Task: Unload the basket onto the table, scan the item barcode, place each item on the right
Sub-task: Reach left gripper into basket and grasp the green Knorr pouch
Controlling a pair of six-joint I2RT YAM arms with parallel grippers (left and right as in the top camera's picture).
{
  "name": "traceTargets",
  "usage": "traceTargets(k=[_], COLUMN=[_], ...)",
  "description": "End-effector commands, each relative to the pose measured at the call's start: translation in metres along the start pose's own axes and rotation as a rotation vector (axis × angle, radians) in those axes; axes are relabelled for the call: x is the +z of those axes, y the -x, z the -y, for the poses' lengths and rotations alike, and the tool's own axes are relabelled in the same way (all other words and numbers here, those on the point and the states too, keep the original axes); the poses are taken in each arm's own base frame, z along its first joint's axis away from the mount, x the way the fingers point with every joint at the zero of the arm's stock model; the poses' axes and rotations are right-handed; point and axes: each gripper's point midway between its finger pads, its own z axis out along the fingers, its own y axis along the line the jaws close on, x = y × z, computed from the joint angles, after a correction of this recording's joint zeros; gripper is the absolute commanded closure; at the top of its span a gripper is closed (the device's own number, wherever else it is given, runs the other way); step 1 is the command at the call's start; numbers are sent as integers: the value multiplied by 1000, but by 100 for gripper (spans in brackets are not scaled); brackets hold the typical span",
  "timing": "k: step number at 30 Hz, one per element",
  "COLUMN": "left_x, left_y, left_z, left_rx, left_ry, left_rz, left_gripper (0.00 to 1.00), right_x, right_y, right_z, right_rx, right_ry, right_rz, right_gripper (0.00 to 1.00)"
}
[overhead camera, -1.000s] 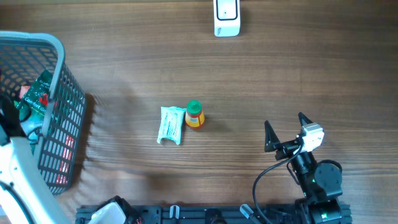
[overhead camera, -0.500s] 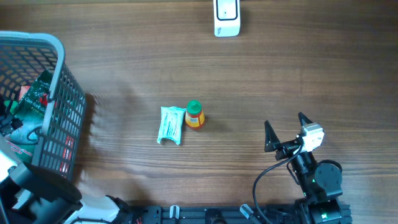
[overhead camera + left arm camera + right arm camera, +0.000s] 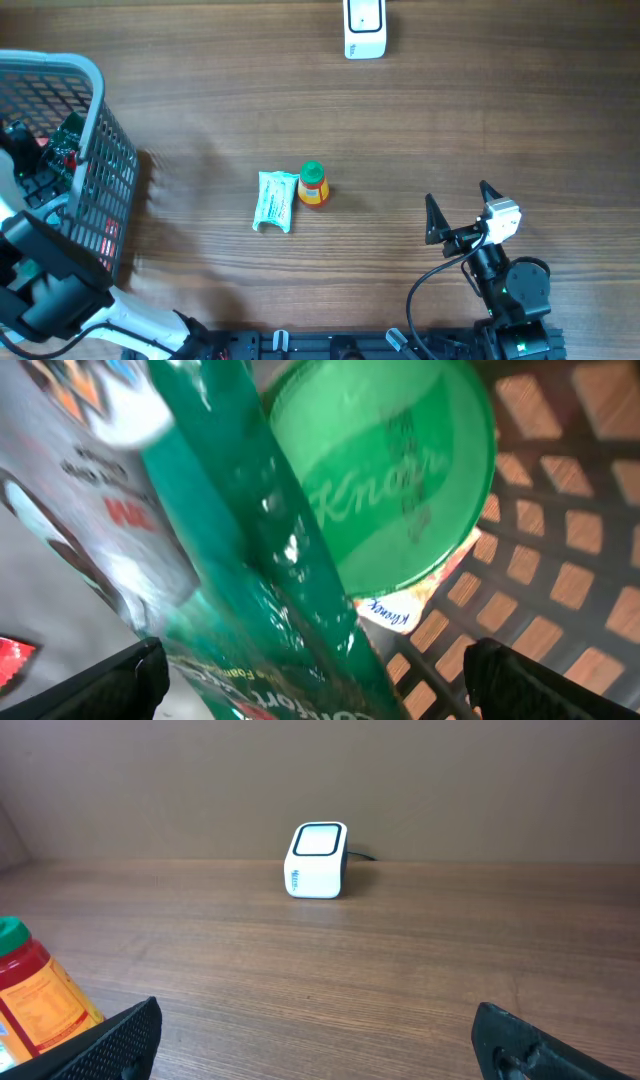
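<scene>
The left gripper grabs the shiny green packet by its long side edge next. This leaves the packet's broad sides uncovered for barcode scanning.
My left gripper is down inside the grey mesh basket, open. Its black fingertips stand either side of a shiny green packet and nothing is gripped. Behind the packet lies a round green Knorr lid. No barcode shows on either. The white scanner stands at the table's far edge, also seen as the scanner ahead of my right gripper. My right gripper rests open and empty at the front right.
A white-and-green packet and a small orange bottle with a green cap sit side by side mid-table; the bottle shows at the right wrist view's left edge. The basket's walls close in round my left gripper.
My left arm has swung over the basket's near side and lowered into it. The right arm, scanner, packet and bottle have not moved.
</scene>
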Motion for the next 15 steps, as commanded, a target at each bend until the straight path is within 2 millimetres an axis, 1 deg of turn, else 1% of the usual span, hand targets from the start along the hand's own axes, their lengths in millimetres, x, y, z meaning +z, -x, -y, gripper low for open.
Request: traceTargets(k=[1,2,3,4,5,6,7,8,10,11,13,14,15], left_x=[16,18,20,21,21,19,19,18,14,6,-13,-27,-47], left_y=[-13,-14,-14,-15,-15,-16,-15,-16,-25,-31,-33,-32,-30], left_z=[-3,-6,-12,-18,-27,-34,-37,-41,-43,-39,-28,-21,-12], left_rx=[23,24,24,24,26,26,24,24,19,22,42,51,75], left_ry=[36,45,63,86,123,149,162,177,182,156,89,45,-20], left_rz=[-19,-21,-18,-22,-25,-28,-29,-35,-86,-124,-138,-133,-124], left_gripper=[6,10,18,28,53,90,96,96,96,96,96,96,96], right_x=[0,0,0,0,0,0,0,0,0,0,0,0,0], right_y=[0,0,0,0,0,0,0,0,0,0,0,0,0], right_z=[-2,-2,-2,-2,-2,-2,-2,-2,-2,-2,-2,-2,-2], right_rx=[16,16,16,16,16,16,16,16,16,16,16,16,16], right_ry=[11,11,11,11,11,11,11,11,11,11,11,11,11], right_rz=[1,1,1,1,1,1,1,1,1,1,1,1,1], right_gripper=[0,0,0,0,0,0,0,0,0,1,0,0,0])
